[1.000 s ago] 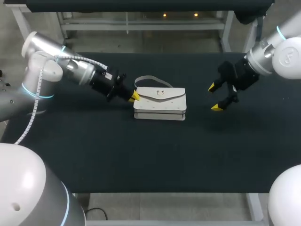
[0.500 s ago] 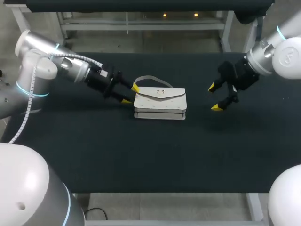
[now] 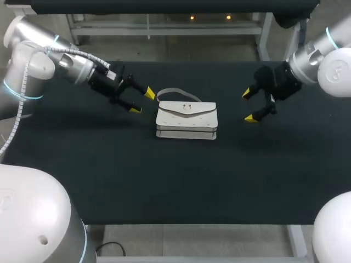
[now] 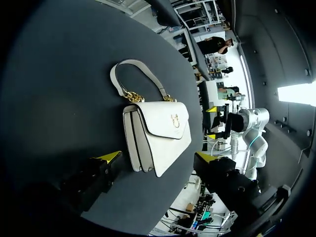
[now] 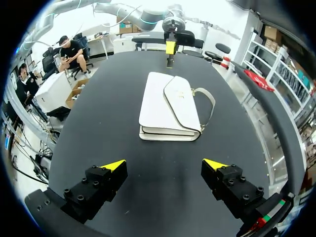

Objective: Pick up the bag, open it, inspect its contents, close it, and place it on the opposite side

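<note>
The bag's flat side is wider than the fingers open, so my right gripper will next grab the bag by its thin side edge (image 3: 216,124) (image 5: 169,134).
A white bag (image 3: 186,120) with a flap, a gold clasp and a grey handle lies flat in the middle of the black table (image 3: 175,181), its flap closed. My left gripper (image 3: 140,101) hangs open a little to the bag's left, touching nothing. In the left wrist view the bag (image 4: 157,133) lies just ahead of the open left gripper (image 4: 157,157). My right gripper (image 3: 250,105) stands open to the bag's right, clear of it. From the right wrist the bag (image 5: 170,107) shows ahead of the open right gripper (image 5: 164,164), and my left gripper (image 5: 170,51) shows beyond it.
Nothing else lies on the table. The table's far edge (image 3: 181,62) runs behind the bag, and dark cloth spreads wide in front of it.
My left gripper has opened, letting go of the bag's left end, and has drawn back up and to the left. The bag and my right arm stay nearly still.
</note>
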Action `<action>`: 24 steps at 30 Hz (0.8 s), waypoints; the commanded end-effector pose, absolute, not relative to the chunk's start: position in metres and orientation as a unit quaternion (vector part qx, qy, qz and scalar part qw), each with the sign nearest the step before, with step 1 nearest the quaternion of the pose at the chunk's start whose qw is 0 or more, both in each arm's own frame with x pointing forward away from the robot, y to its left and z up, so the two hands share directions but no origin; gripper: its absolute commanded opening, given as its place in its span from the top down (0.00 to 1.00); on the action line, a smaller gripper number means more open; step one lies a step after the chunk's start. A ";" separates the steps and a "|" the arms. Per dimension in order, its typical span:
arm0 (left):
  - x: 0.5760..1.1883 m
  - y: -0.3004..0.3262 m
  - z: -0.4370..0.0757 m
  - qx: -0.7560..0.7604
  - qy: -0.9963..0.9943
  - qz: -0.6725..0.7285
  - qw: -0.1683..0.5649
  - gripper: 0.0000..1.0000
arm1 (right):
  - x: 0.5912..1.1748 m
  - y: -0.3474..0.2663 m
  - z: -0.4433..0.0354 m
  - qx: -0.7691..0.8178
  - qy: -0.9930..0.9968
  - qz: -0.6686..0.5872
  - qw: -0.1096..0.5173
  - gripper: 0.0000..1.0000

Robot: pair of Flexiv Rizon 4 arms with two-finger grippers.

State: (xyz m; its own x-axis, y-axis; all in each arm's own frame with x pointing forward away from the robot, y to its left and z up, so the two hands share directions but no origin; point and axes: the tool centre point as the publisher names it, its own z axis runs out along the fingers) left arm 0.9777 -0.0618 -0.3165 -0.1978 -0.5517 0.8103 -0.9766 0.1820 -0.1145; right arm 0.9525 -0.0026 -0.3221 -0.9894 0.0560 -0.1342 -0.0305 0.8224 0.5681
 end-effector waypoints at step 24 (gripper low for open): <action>1.004 -0.035 -0.251 0.369 -0.879 0.261 0.153 0.00 | 0.917 0.059 -0.284 -0.043 0.955 0.200 0.216 0.00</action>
